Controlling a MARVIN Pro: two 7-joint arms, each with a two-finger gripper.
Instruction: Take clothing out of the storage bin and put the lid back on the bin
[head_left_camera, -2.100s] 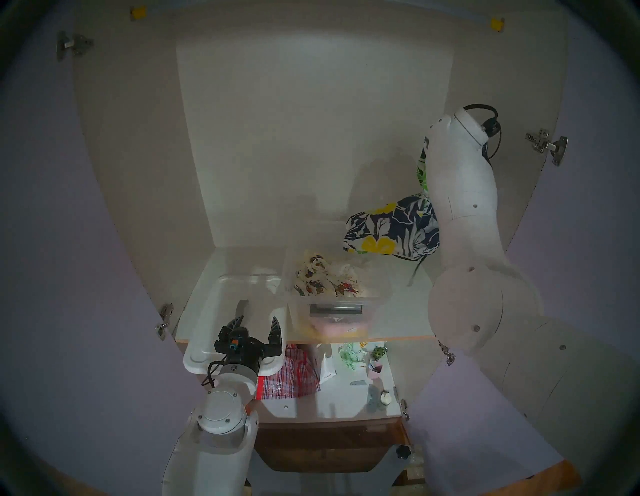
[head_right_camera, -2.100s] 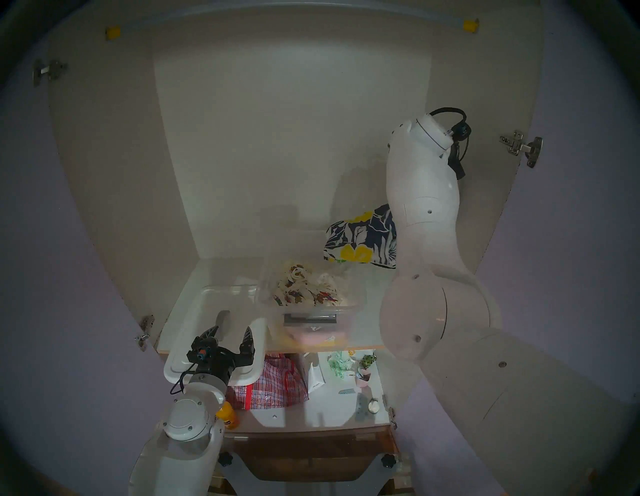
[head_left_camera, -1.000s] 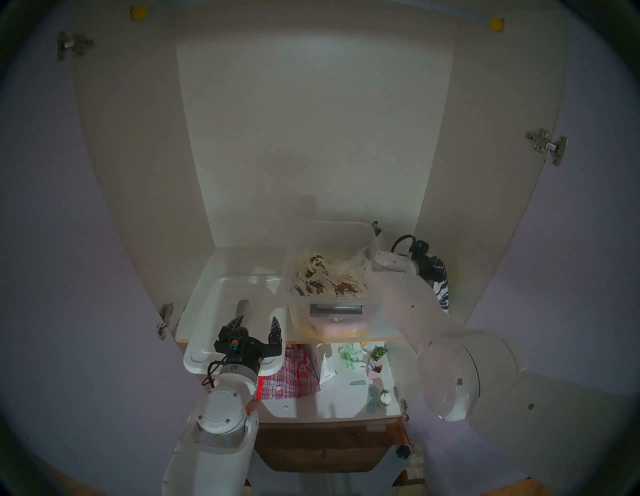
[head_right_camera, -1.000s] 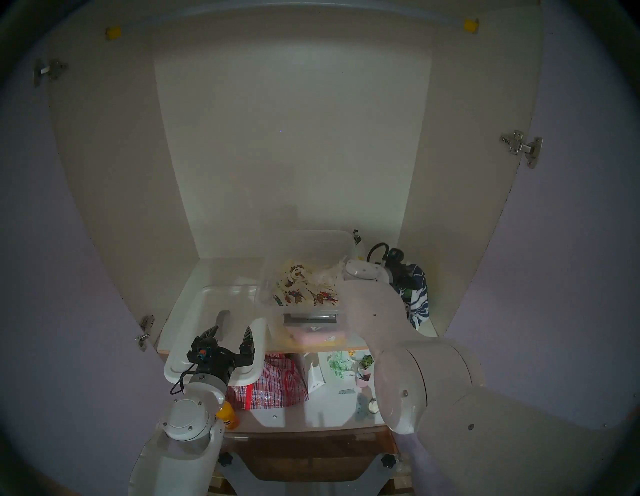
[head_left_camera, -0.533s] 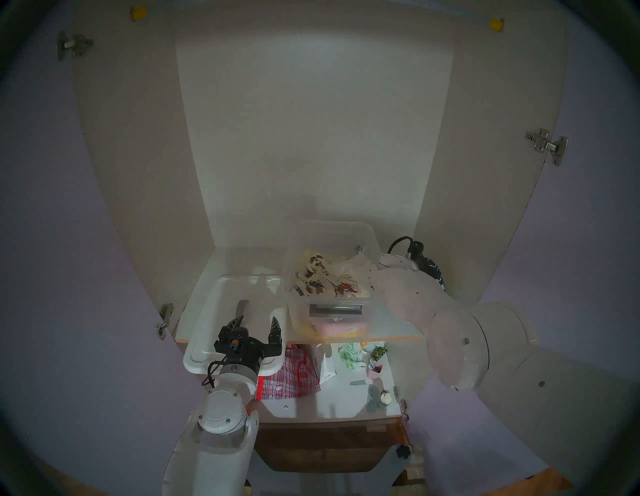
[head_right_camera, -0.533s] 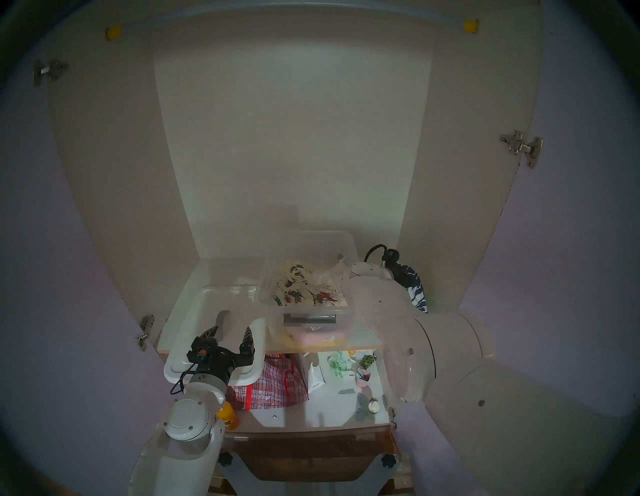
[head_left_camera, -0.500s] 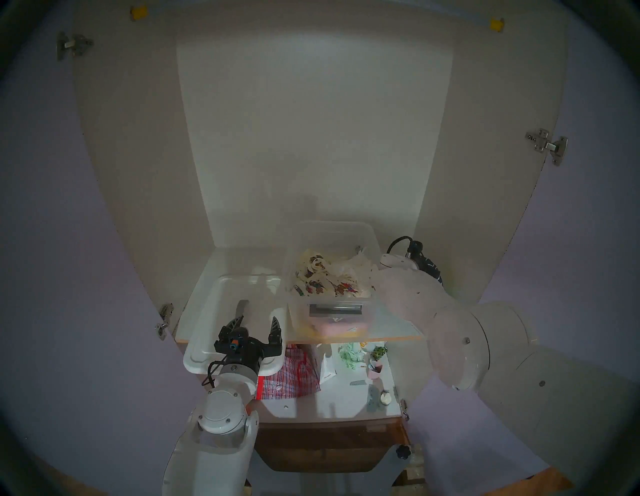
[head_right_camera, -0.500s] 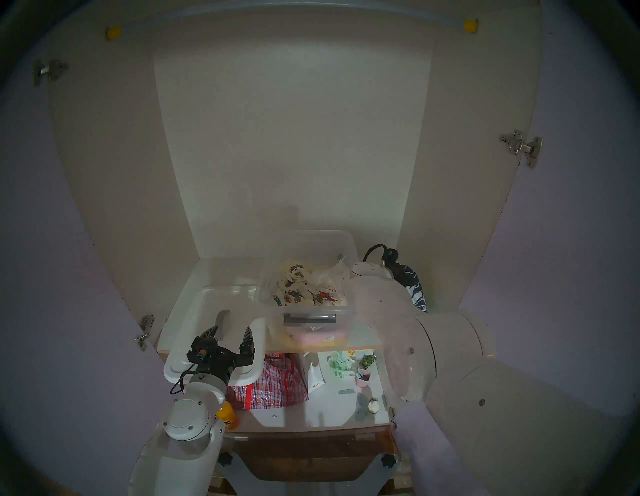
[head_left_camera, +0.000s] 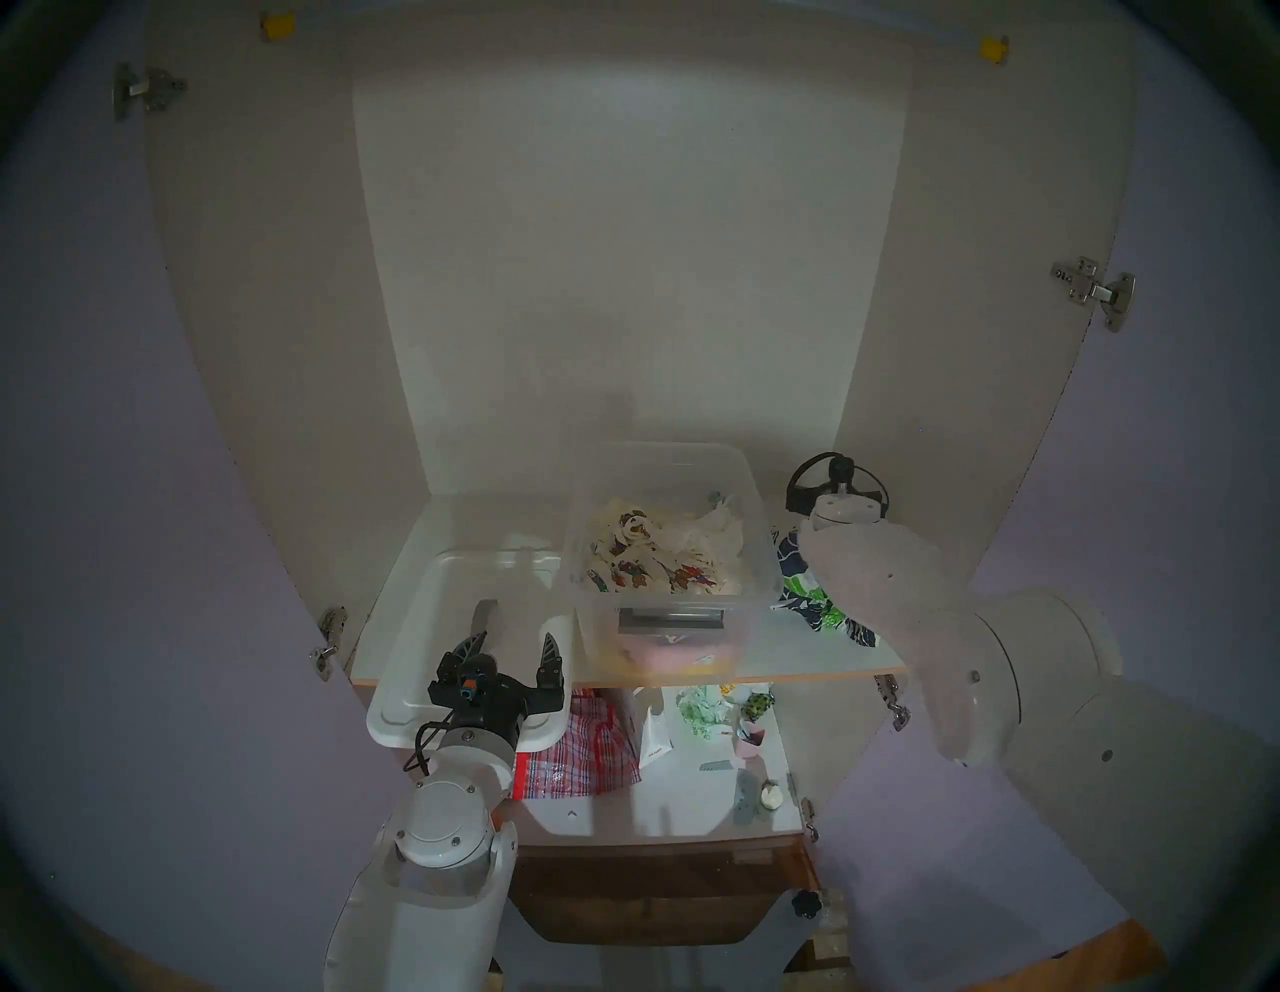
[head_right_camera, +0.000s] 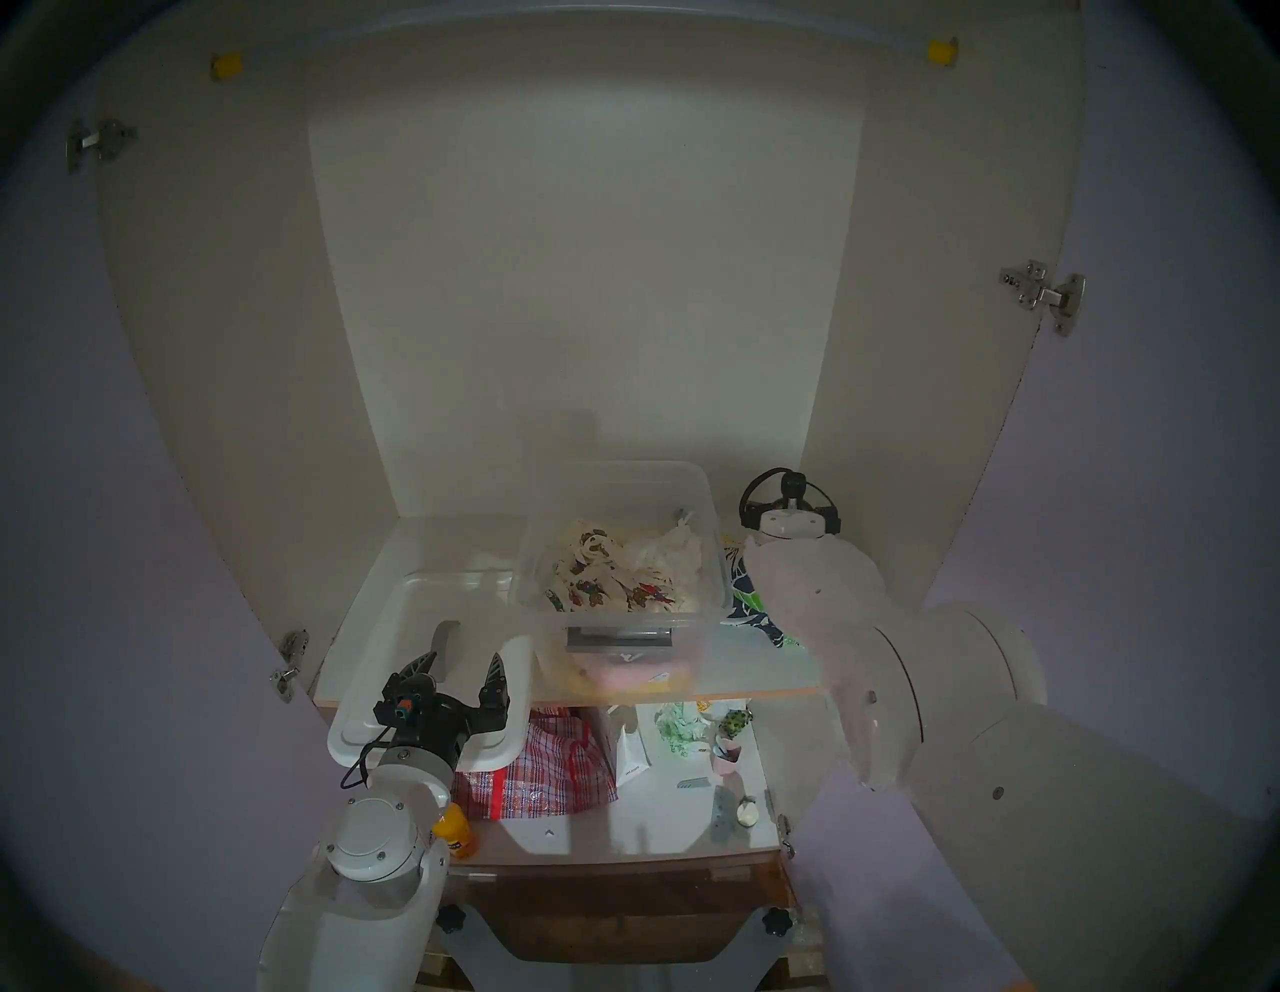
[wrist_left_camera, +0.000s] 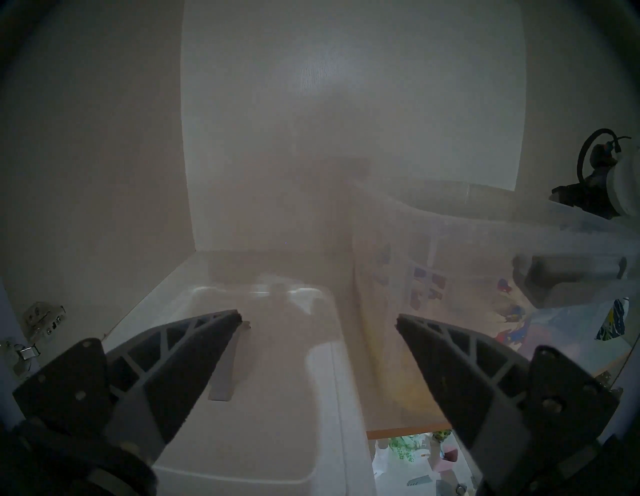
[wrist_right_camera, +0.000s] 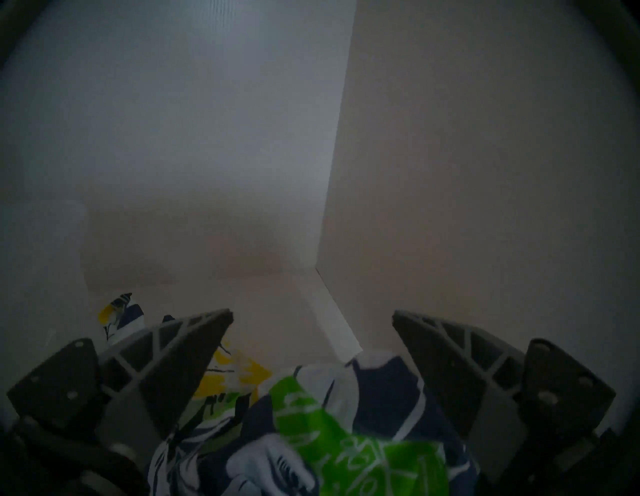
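Note:
My left gripper next needs to grab the narrow grey handle (head_left_camera: 483, 616) (wrist_left_camera: 226, 363) on top of the lid to put the whitish lid back, because the lid is far wider than my open fingers.
The clothing (head_left_camera: 807, 599), navy with white flowers and green leaves, lies crumpled on the shelf to the right of the storage bin (head_left_camera: 665, 449), partly hidden by my right arm. In the right wrist view my right gripper (wrist_right_camera: 311, 313) is open, and the clothing (wrist_right_camera: 311, 433) lies loose under the roots of its fingers. The clear storage bin (head_right_camera: 616, 467) stands uncovered. To its left lies the whitish lid (head_left_camera: 415, 658), overhanging the shelf's front edge. My left gripper (head_left_camera: 514, 644) hovers open over the lid (wrist_left_camera: 277, 398), near its grey handle (wrist_left_camera: 225, 367).
Cream printed fabric (head_left_camera: 658, 554) fills the bin. The cupboard's right wall (wrist_right_camera: 485, 173) is close beside my right gripper. On the lower shelf are a red-checked bag (head_left_camera: 589, 748), an orange bottle (head_right_camera: 454, 835) and several small items. Both cupboard doors stand open.
My right arm set the clothing down on the shelf to the right of the bin, then opened and let it go. The left arm has not moved.

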